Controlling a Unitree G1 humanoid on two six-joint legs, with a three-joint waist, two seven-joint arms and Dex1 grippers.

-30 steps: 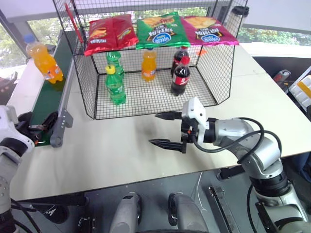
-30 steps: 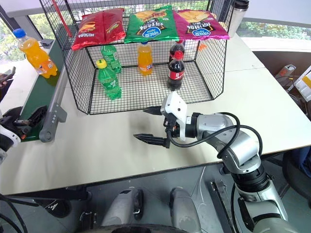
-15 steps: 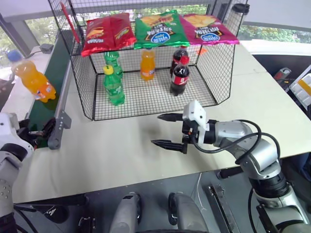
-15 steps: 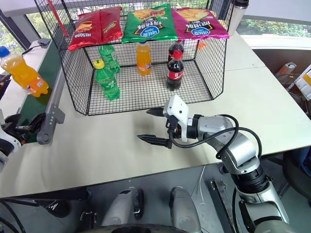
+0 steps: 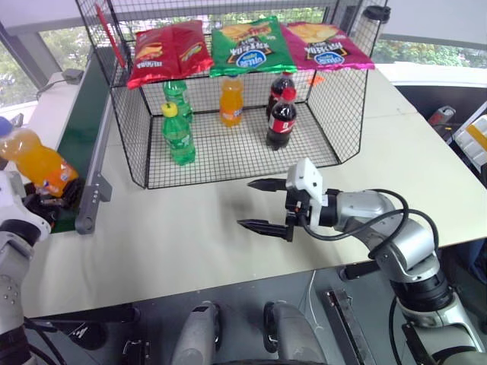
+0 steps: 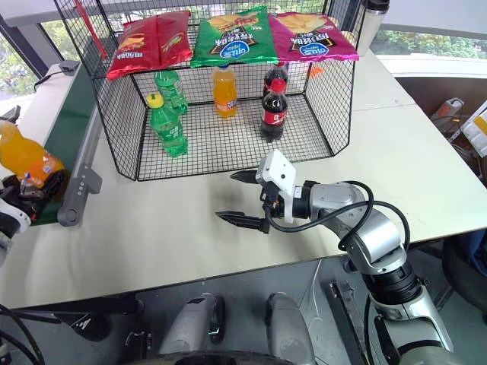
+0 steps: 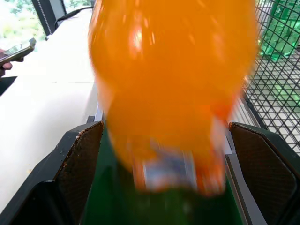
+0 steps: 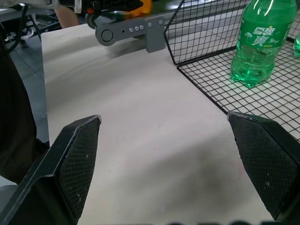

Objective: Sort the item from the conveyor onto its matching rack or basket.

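My left fingers are beside the orange bottle's lower part above the green conveyor point(image 5: 78, 125), ready to close.
The item, an orange soda bottle point(image 5: 34, 161) with an orange-and-blue label, stands tilted at the near end of the dark green conveyor point(image 5: 78, 125). My left gripper point(image 7: 165, 125) is open at that end, and the bottle point(image 7: 173, 70) stands between its two fingers point(image 7: 79, 164) with gaps on both sides. Over the bare table in front of the black wire basket point(image 5: 338, 99), my right gripper point(image 5: 247, 204) is open, pointing left, with nothing between its fingers.
On the basket floor stand two green bottles point(image 5: 179, 135), an orange bottle point(image 5: 231, 100) and two cola bottles point(image 5: 282, 120). Three chip bags point(image 5: 251, 47) lie on the upper rack. A person's hand holds a phone point(image 7: 14, 49) beside the conveyor.
The orange soda bottle has ridden down the belt to its near end and now stands between my left gripper's fingers. Both arms have stayed in place.
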